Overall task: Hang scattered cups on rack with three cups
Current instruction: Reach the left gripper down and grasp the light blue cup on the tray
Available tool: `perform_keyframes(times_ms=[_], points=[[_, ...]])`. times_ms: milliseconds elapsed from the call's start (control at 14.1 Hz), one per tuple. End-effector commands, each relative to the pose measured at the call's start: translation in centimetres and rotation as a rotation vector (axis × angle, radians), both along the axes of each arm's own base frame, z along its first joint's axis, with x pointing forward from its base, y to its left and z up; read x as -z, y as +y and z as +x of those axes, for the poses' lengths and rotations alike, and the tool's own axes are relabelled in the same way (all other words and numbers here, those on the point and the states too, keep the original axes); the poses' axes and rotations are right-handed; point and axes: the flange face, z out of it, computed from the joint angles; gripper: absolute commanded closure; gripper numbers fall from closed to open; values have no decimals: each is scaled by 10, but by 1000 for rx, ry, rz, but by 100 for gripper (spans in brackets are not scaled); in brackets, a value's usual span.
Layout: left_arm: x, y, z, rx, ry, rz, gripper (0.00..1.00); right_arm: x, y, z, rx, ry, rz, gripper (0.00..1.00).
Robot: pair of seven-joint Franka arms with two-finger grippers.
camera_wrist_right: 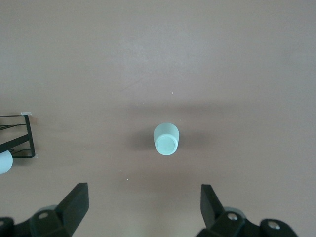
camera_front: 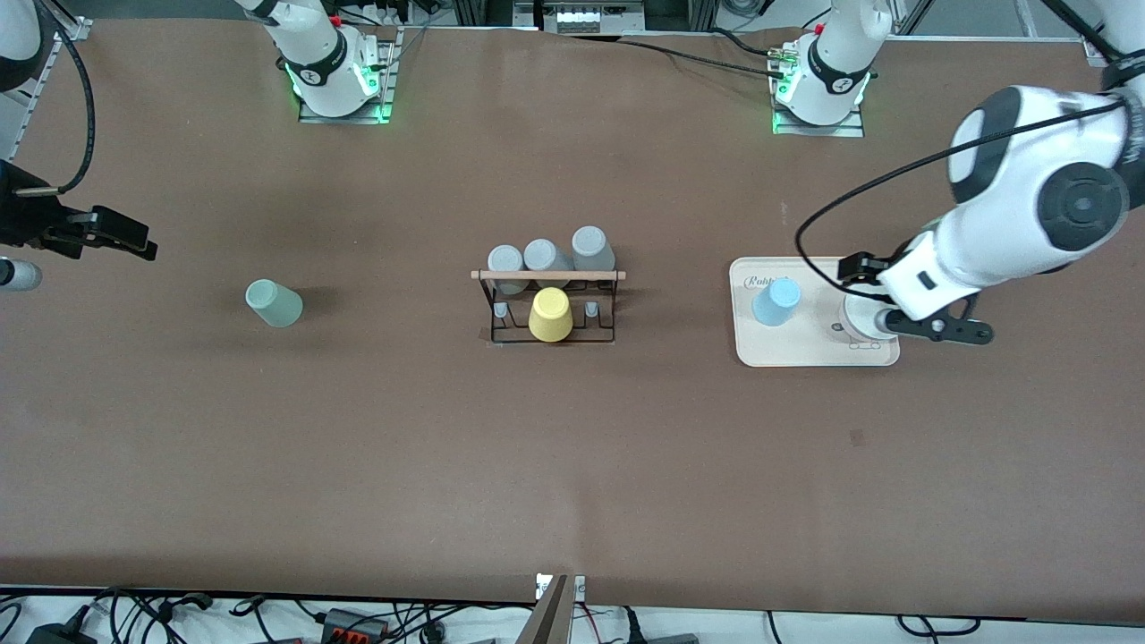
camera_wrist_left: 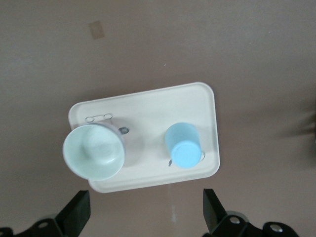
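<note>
I will grip the light blue cup by its closed base end [camera_front: 783, 293] with my left gripper next. The cup's opening then stays free to slip onto the rack [camera_front: 501, 333].
The black wire rack [camera_front: 501, 333] with its wooden rod stands mid-table and holds three grey cups and a yellow cup [camera_front: 550, 315]. The mint-green cup [camera_front: 274, 303] stands upside down on the table toward the right arm's end; it also shows in the right wrist view [camera_wrist_right: 166, 139]. The light blue cup [camera_front: 775, 301] stands upside down on the cream tray [camera_front: 805, 353], as the left wrist view shows [camera_wrist_left: 184, 145]. My left gripper [camera_front: 944, 329] [camera_wrist_left: 146, 202] is open and empty, up over the tray's outer end. My right gripper [camera_front: 125, 237] [camera_wrist_right: 144, 197] is open and empty, up over the table's end, apart from the mint-green cup.
A pale upright cup [camera_wrist_left: 94, 151] stands mouth up on the tray [camera_wrist_left: 148, 106] beside the blue cup, under the left gripper [camera_front: 860, 317]. A corner of the rack [camera_wrist_right: 17, 136] shows in the right wrist view. Brown table lies bare nearer the front camera.
</note>
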Motion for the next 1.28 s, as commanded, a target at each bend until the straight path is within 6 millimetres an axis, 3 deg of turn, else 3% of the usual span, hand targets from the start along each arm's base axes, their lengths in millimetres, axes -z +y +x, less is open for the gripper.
perform_keyframes(times_ms=[0,213,354,638,850,1205], points=[[30,-9,-40,-13,-71,26,0,3,-3,0,-6,-1,-12,0],[80,-18,-67,-22,-141,10,0,5,-5,1,-6,1,-11,0],[113,-33,-87,-13,-180,-10,0,18,-5,5,-4,27,-12,0],[156,-32,-93,-20,-197,-37,0,29,-5,11,-2,36,-15,0],[175,-31,-91,-26,-210,-55,0,39,-9,15,1,53,-17,0],[193,-30,-91,-23,-211,-70,0,36,-7,16,-15,37,-81,0]])
